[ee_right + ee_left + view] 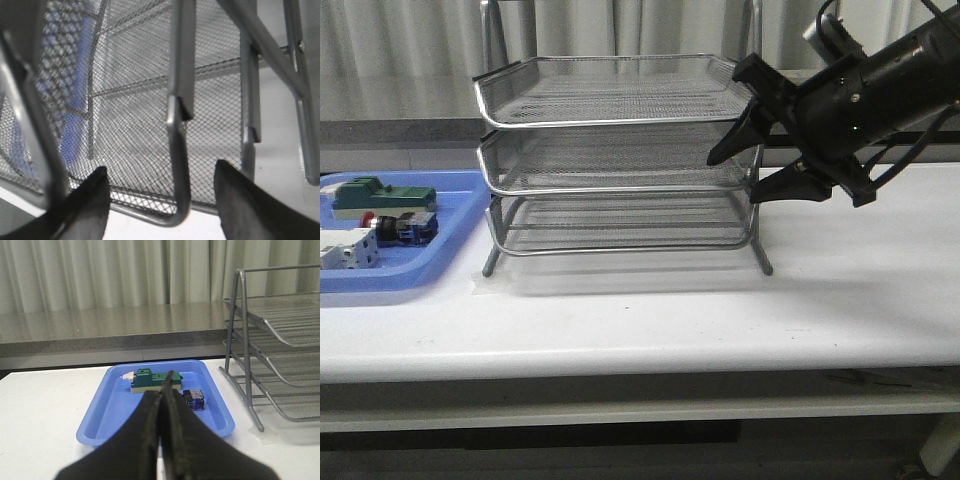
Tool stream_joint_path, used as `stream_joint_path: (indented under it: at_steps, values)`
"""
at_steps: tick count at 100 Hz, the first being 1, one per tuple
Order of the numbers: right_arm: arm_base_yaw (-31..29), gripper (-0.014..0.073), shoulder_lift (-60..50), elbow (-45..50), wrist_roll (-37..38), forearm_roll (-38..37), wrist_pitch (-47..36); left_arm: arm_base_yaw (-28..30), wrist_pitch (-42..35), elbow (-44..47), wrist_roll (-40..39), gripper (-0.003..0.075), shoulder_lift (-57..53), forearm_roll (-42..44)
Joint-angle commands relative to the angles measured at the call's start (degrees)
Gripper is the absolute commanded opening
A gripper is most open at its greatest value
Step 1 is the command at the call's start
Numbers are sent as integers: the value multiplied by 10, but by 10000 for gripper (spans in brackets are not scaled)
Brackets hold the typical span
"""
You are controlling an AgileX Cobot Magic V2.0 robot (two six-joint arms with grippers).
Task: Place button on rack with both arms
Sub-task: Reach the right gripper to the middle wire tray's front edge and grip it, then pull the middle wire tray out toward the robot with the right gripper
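I should close my right gripper now. The middle shelf's rim wire (748, 185) is between my open fingers, so my fingers would hold the wire.
The button (402, 228) lies on its side in the blue tray (460, 215) at the left, red head to the left. In the left wrist view its black and blue body (194, 400) shows just beside my left gripper (162, 385), which is shut and empty, back from the tray. The left gripper is out of the front view. The silver three-tier rack (610, 120) stands mid-table, all tiers empty. My right gripper (736, 178) is open at the rack's right front corner by the middle tier. In the right wrist view (160, 172) a rack rim wire (177, 130) stands between its fingers.
The blue tray also holds a green block (380, 194) and white blocks (345, 250). The green block (150, 379) lies in the tray (105, 400) beyond my left fingers. The rack's legs (247, 390) stand right of the tray. A grey ledge and curtain are behind.
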Motion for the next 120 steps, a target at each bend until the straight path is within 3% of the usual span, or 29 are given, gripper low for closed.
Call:
stream_joint_path:
  at_steps: [1,11,30,42,71,120]
  values:
    - [-2,446,-22,-29,-6,40,17,0,-50,19,-5,-20,-18,-3]
    - [-2,353,-20,-29,-6,42,17,0,-50,19,-5,-20,-18,-3]
    - [-2,99,-20,-29,-6,42,19,0,-50,19,-5,-20,-18,-3]
    - [-2,17,-20,-28,-6,40,20,0,-50,19,-5,-20,-18,-3]
    - [-2,12,-22,-6,-6,14,73,0,-50,19,-5,-20,-18,-3]
    - [3,12,-148,156,-31,-12,80,0,-50,19,-5,-20,-18,-3]
